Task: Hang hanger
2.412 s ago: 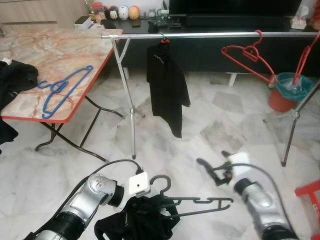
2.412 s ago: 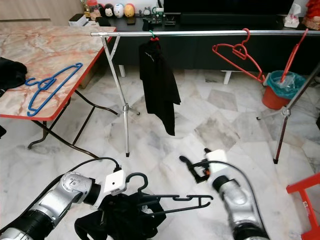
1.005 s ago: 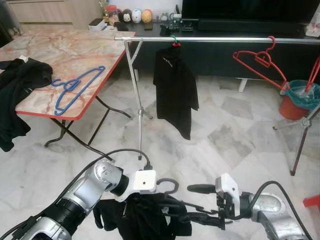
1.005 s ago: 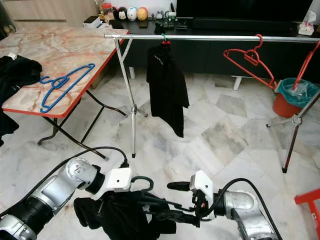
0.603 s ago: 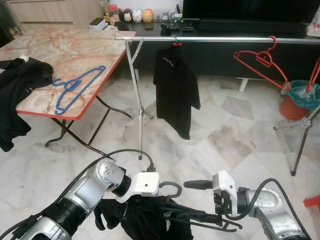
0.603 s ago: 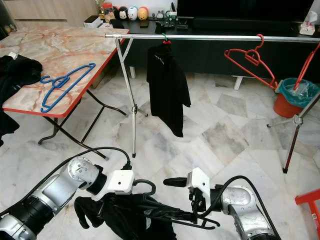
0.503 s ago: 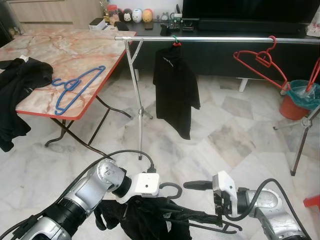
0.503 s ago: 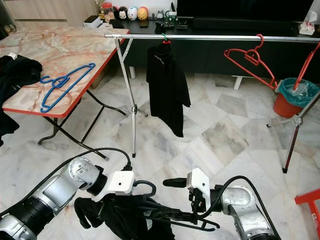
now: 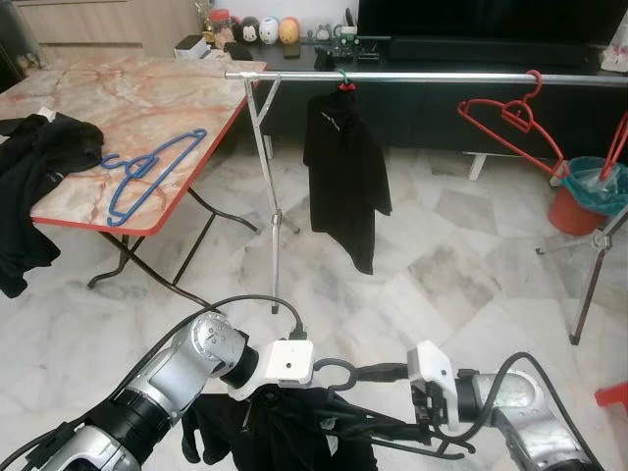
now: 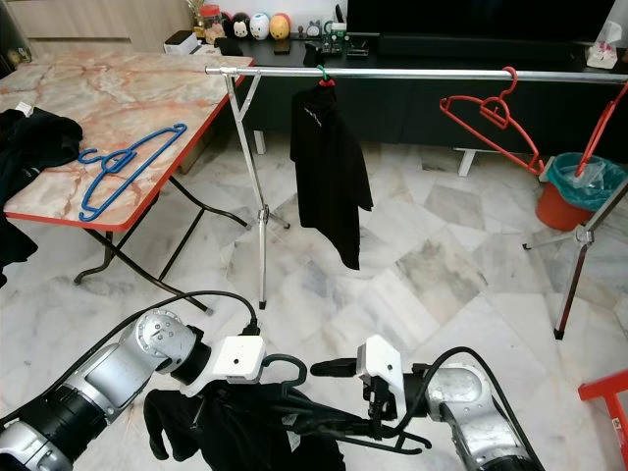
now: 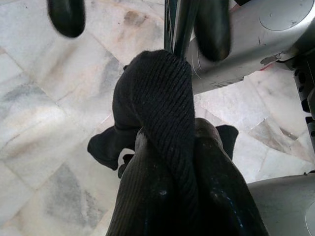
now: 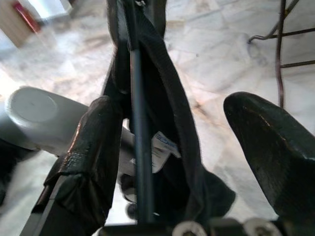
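Note:
The hanger's hook should stay free to hang on the clothes bar, so my right gripper should next grab the hanger by its bar [image 12: 138, 123] beside the hook.
A black hanger [image 9: 335, 367] with a black garment [image 9: 294, 437] draped on it hangs low in front of me, above the floor. My left gripper [image 11: 139, 22] holds it near the hook, and the garment's knit collar [image 11: 157, 98] bunches between its fingers. My right gripper [image 12: 182, 128] is open, its fingers [image 12: 93, 157] standing on either side of the hanger's bar [image 12: 138, 123] just right of the hook. Ahead stands the silver clothes rail [image 9: 442, 76], which carries a hung black shirt [image 9: 343, 177] and a red hanger [image 9: 510, 113].
A marble-topped folding table [image 9: 88, 98] on the left holds a blue hanger [image 9: 147, 172] and dark clothes [image 9: 34, 167]. A red bin [image 9: 579, 196] stands by the rail's right leg. A red frame [image 9: 613, 397] sits at the far right. Open marble floor lies between me and the rail.
My right gripper came in from the right and now straddles the hanger's bar, having slid closer to the hook. The left gripper kept hold of the hanger and garment.

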`<state>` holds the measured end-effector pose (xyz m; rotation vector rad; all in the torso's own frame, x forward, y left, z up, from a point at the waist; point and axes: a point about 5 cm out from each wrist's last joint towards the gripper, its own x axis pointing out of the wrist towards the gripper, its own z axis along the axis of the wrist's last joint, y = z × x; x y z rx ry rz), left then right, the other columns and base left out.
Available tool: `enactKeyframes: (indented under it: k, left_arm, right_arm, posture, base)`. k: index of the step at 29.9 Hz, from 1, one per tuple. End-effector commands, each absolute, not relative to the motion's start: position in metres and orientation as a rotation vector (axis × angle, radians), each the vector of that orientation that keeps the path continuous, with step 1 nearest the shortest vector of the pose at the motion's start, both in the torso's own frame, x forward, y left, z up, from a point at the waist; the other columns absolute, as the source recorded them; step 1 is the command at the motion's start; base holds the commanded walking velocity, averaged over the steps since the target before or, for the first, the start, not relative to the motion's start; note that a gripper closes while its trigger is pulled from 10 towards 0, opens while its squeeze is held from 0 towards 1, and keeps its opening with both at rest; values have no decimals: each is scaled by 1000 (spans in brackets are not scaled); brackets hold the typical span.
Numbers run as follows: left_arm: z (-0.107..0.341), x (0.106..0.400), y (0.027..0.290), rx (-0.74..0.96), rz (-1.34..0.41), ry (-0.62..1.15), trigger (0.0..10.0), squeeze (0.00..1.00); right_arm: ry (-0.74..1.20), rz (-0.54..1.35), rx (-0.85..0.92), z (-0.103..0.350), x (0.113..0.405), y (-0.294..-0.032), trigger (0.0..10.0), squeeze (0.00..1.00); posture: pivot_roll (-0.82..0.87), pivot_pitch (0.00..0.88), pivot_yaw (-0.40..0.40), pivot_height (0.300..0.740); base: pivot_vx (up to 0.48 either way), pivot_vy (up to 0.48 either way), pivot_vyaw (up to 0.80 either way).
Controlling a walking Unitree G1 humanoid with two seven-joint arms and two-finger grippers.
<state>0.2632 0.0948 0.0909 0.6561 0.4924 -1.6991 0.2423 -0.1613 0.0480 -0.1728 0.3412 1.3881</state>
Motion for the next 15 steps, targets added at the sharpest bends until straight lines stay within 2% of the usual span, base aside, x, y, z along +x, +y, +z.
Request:
enactKeyframes:
  k: [1, 2, 3, 4, 5, 6, 15]
  left_arm:
    - [101, 266, 90, 680, -1704, 451, 10000, 0]
    - [101, 266, 90, 679, -1704, 450, 10000, 0]
    - [101, 266, 89, 678, -1703, 447, 10000, 0]
    - [102, 266, 88, 676, -1703, 445, 10000, 0]
    - [102, 266, 88, 675, -1703, 443, 10000, 0]
    - [102, 266, 88, 674, -1703, 443, 10000, 0]
    - [101, 266, 89, 668, -1696, 450, 10000, 0]
  right_arm:
    - [335, 1393, -196, 46, 243, -157, 10000, 0]
    - [335, 1395, -197, 46, 243, -157, 10000, 0]
    - [336, 1397, -197, 45, 243, -156, 4941, 0]
    - [333, 1398, -197, 44, 242, -155, 1882, 0]
    - [330, 1400, -197, 43, 242, -155, 1882, 0]
    - [329, 1400, -194, 43, 242, -154, 0, 0]
    - [321, 1389, -190, 41, 242, -156, 0, 0]
  posture:
    - [10, 46, 42, 740]
    - [10, 46, 42, 740]
    - [12, 47, 42, 740]
    - [12, 46, 42, 740]
    - [12, 46, 42, 740]
    - [12, 47, 43, 740]
    - [11, 46, 45, 740]
  base:
    - [0, 0, 0]
    - [0, 0, 0]
    - [0, 0, 0]
    - [0, 0, 0]
    - [0, 0, 0]
    - [0, 0, 0]
    - [0, 0, 0]
